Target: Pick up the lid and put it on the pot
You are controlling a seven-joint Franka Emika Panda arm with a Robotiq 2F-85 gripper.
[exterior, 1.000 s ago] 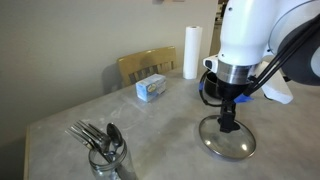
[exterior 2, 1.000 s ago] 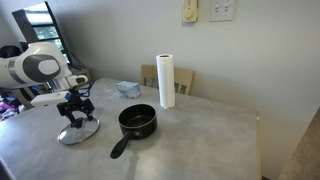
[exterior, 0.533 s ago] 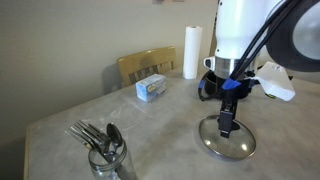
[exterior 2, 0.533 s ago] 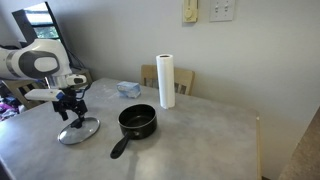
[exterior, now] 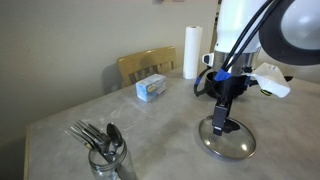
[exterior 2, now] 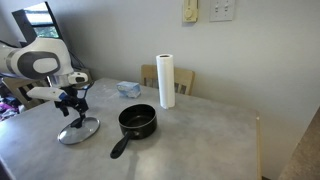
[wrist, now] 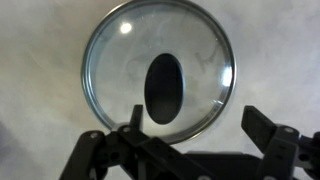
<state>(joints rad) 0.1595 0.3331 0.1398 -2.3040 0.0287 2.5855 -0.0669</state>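
I should lift the lid with my gripper next, holding it by its black knob (wrist: 163, 88) from above and keeping it flat, to put it on the pot.
The glass lid (exterior: 240, 146) with a metal rim and a black knob (wrist: 163, 88) lies flat on the table; it also shows in an exterior view (exterior 2: 84, 131) and fills the wrist view (wrist: 120, 55). My gripper (exterior: 220, 124) hangs just over the lid's knob, open and empty. It also shows in an exterior view (exterior 2: 71, 110). In the wrist view its fingers (wrist: 198, 125) stand apart on either side, near the lid's rim. The black pot (exterior 2: 137, 121) with its long handle stands on the table, apart from the lid.
A glass jar of cutlery (exterior: 105, 153) stands near the table's front edge. A blue and white box (exterior: 152, 88), a paper towel roll (exterior 2: 166, 81) and a wooden chair (exterior: 146, 64) are at the far side by the wall.
The arm has shifted and tilted a little over the lid, with the gripper staying by the knob. The lid and pot have not moved.
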